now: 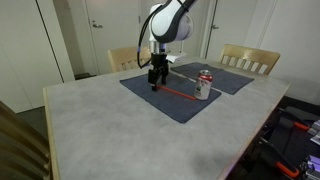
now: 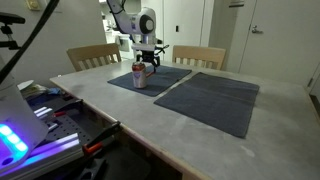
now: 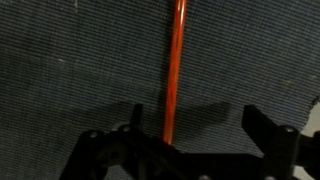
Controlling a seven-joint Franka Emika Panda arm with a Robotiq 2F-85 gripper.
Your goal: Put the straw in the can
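The gripper's fingers are low at the mat, beside the near end of the red straw, so they would hold the straw if they closed now.
The red straw lies flat on a dark placemat, one end under my gripper and the other end near the can. The can stands upright on the mat, silver with red markings, and shows again in an exterior view with the gripper just behind it. In the wrist view the straw runs straight away from me over the mat. Its near end sits between the fingers of the open gripper, closer to the left finger. Nothing is held.
A second dark placemat lies beside the first on the pale table. Wooden chairs stand along the far side. Cluttered gear sits off the table's edge in an exterior view.
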